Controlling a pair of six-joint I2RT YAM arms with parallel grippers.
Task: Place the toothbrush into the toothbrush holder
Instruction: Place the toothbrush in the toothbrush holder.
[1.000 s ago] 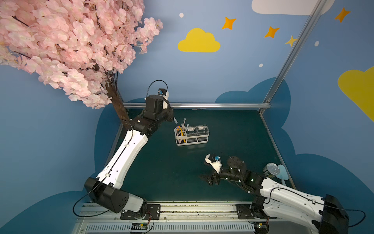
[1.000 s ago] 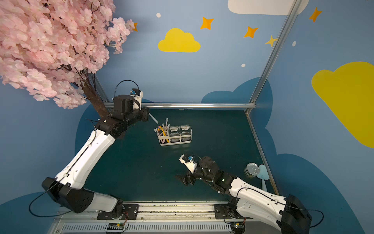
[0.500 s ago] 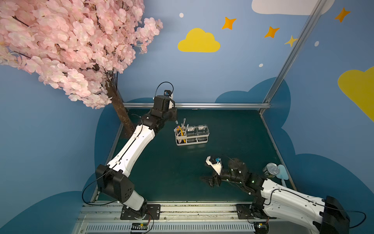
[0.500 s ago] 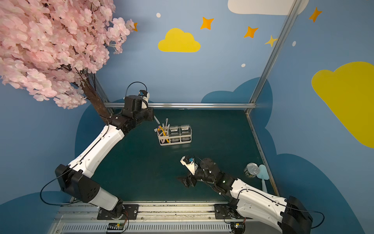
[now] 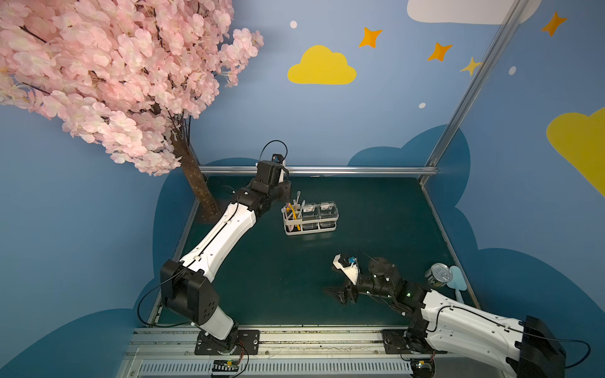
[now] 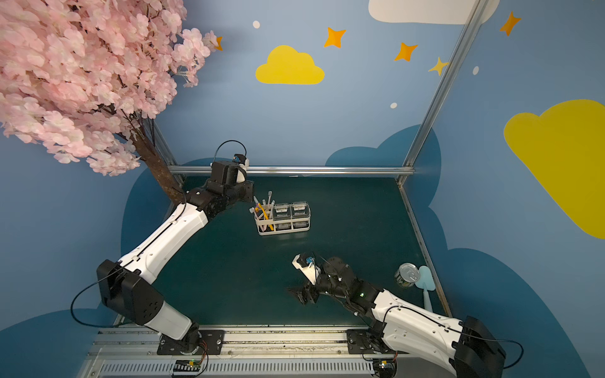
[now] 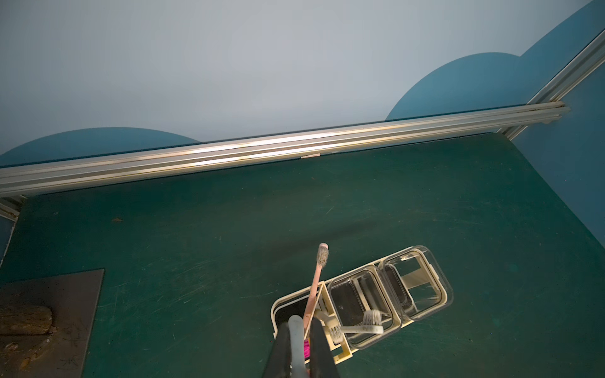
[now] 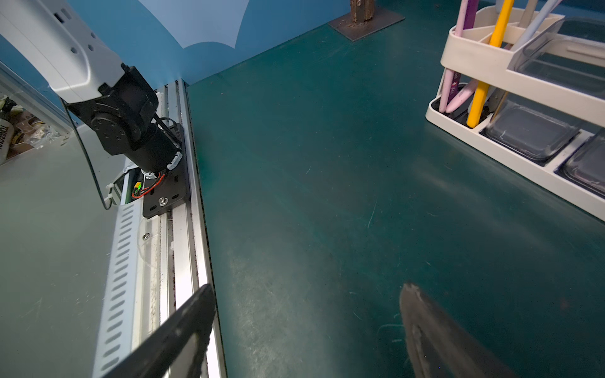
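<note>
My left gripper keeps hold for now until it is lower. It hangs high above the slotted end, so opening now would likely leave the pale grey toothbrush [image 7: 296, 340] unseated.
The toothbrush holder [image 5: 309, 230] [image 6: 283, 230] is a white caddy at the back of the green mat. Its slotted end [image 7: 294, 296] holds several toothbrushes, among them a pink one [image 7: 316, 281] and a yellow one [image 8: 481, 91]. Two clear cups [image 7: 357, 294] fill the remainder. My left gripper [image 7: 299, 324] [image 5: 285, 193] is shut on a pale grey toothbrush [image 7: 296, 340], right over the slotted end. How deep this brush reaches is hidden. My right gripper [image 8: 304, 314] [image 5: 339, 293] stands open and empty, low over the mat near the front.
A tin can [image 5: 438, 275] and a light blue utensil [image 5: 458, 284] lie at the mat's right edge. The tree trunk [image 5: 199, 189] on its metal foot [image 7: 49, 311] stands at the back left. An aluminium rail [image 5: 327, 170] borders the back.
My left arm has swung right and a little forward, bringing its gripper and toothbrush from behind the holder's left end to right above it. The right arm has barely moved.
</note>
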